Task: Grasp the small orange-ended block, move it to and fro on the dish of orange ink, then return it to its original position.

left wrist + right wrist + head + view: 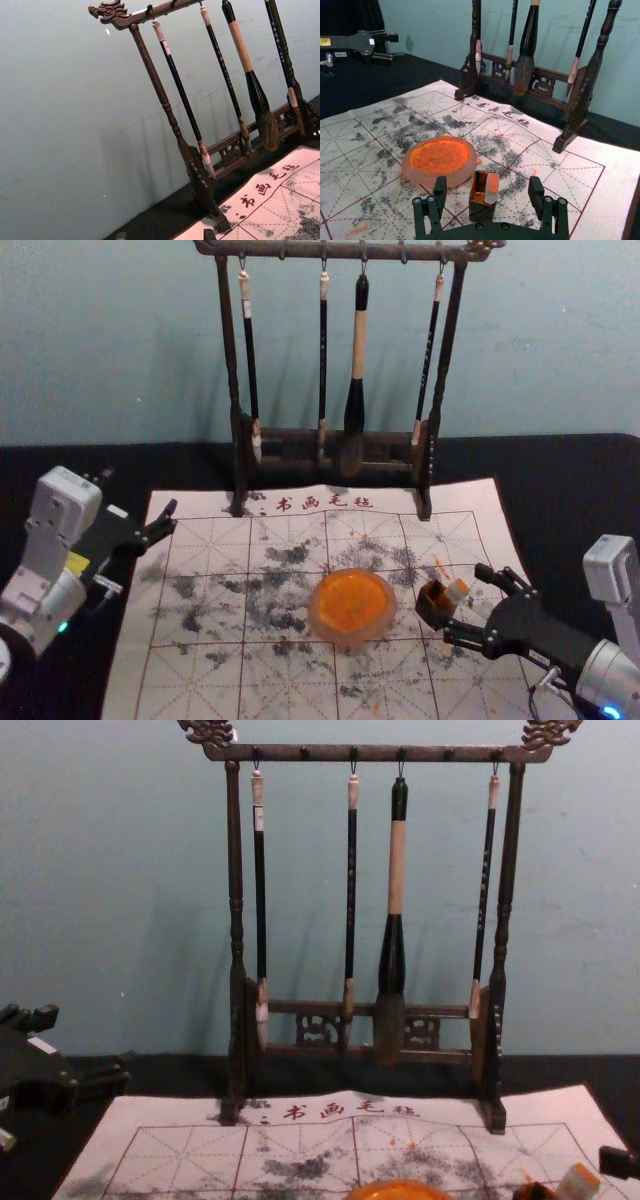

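My right gripper grabs the small block by its exposed upper end (579, 1181) next, since the dark box's sides close around the block's lower part.
My right gripper (465, 605) stands open low over the mat's right side, a finger on either side of a small dark box (432, 606). Leaning out of that box is the orange-ended block (456, 591). From the right wrist view, the open right gripper (487, 200) has the block (492, 188) and box (481, 212) between and beyond its fingers, gripping neither. The dish of orange ink (352, 604) sits just left of the box. My left gripper (160, 522) is parked open at the mat's left edge.
A dark wooden rack (232, 370) with several hanging brushes stands behind, its feet on the back of the ink-stained mat (200, 590). Black cloth (560, 470) covers the table around the mat, and a wall rises behind.
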`<state>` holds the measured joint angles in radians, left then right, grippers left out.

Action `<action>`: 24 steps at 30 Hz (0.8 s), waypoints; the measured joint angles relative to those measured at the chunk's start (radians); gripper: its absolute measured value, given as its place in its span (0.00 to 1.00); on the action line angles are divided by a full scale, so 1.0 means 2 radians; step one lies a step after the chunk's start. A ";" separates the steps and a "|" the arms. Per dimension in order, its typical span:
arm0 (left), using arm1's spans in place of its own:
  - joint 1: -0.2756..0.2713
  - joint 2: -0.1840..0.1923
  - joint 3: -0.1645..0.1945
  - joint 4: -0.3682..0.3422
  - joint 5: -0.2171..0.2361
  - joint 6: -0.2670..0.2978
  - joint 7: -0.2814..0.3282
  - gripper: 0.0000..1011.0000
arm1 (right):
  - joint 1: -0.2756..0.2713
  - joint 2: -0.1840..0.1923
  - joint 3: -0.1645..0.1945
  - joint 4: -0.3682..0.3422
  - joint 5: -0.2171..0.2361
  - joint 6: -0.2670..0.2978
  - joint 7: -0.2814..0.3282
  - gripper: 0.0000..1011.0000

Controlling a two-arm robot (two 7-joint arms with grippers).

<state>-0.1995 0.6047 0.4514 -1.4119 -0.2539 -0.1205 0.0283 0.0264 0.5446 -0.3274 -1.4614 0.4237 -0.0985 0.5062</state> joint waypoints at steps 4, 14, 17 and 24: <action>0.000 0.000 0.000 0.000 0.000 0.000 0.000 0.99 | 0.000 0.000 0.000 0.000 0.000 0.000 0.000 0.94; 0.000 0.000 0.000 0.000 0.000 0.000 0.000 0.99 | 0.000 0.000 0.000 0.000 0.000 -0.001 0.000 0.70; 0.000 0.000 0.000 0.000 0.000 0.000 0.000 0.99 | 0.000 0.000 0.000 0.000 0.000 -0.001 -0.001 0.59; 0.000 0.000 0.000 0.000 0.000 0.000 0.000 0.99 | 0.000 0.000 0.000 0.000 0.000 -0.001 -0.001 0.37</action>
<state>-0.1995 0.6047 0.4514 -1.4120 -0.2539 -0.1205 0.0283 0.0264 0.5452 -0.3282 -1.4615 0.4238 -0.1000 0.5052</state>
